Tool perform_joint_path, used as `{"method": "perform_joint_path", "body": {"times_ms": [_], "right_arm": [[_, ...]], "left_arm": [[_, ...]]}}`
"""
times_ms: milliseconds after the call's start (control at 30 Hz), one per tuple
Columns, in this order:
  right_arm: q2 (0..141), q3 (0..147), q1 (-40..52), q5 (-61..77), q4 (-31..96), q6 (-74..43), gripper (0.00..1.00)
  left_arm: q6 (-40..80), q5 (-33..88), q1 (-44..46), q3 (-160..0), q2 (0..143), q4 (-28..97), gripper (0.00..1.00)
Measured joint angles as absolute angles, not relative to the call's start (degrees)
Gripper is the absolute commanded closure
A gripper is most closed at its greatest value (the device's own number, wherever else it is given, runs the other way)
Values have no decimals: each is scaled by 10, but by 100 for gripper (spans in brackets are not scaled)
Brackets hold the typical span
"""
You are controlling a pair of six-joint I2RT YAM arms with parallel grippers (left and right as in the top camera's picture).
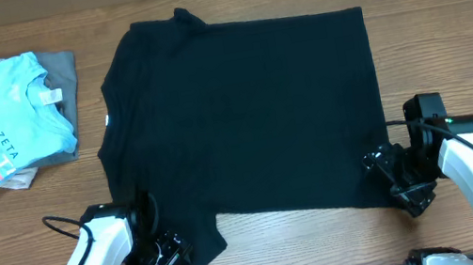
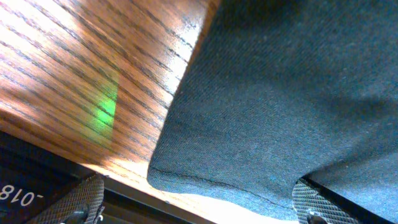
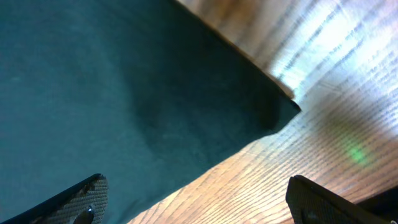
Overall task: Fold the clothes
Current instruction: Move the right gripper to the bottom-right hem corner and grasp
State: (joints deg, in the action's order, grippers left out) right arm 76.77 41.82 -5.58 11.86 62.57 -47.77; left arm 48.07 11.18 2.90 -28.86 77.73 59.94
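Note:
The left gripper grabs the black T-shirt's near sleeve by its stitched hem (image 2: 249, 193) next, to fold the sleeve over the T-shirt's body.
The clothes, a black T-shirt (image 1: 244, 122), lie spread flat across the middle of the wooden table, neck to the left. My left gripper (image 1: 157, 259) sits low at the near sleeve. In the left wrist view it (image 2: 196, 208) is open, with the sleeve's stitched hem (image 2: 249, 193) lying between the textured fingertips (image 2: 81, 202). My right gripper (image 1: 398, 181) is at the shirt's near right hem corner. In the right wrist view it (image 3: 199, 205) is open too: one fingertip (image 3: 78, 199) is over the black fabric (image 3: 124, 81), the other over bare wood.
A light-blue "DELTA ZETA" T-shirt (image 1: 1, 117) lies on a grey folded shirt (image 1: 65, 69) at the far left. Bare wood (image 1: 448, 23) surrounds the black shirt. The table's front edge (image 2: 56, 165) runs just below my left gripper.

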Motion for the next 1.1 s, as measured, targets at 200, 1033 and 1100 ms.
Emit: {"method": "perform_joint_path", "body": {"times_ms": [200, 1033, 1100], "right_arm": [[768, 400, -56, 121, 618, -495, 5], [768, 323, -56, 124, 538, -523, 28], [768, 315, -56, 124, 537, -523, 30]], "left_arm": [[481, 112, 29, -289, 777, 599, 0], [481, 121, 29, -286, 777, 596, 0], [481, 121, 29, -286, 777, 596, 0]]}}
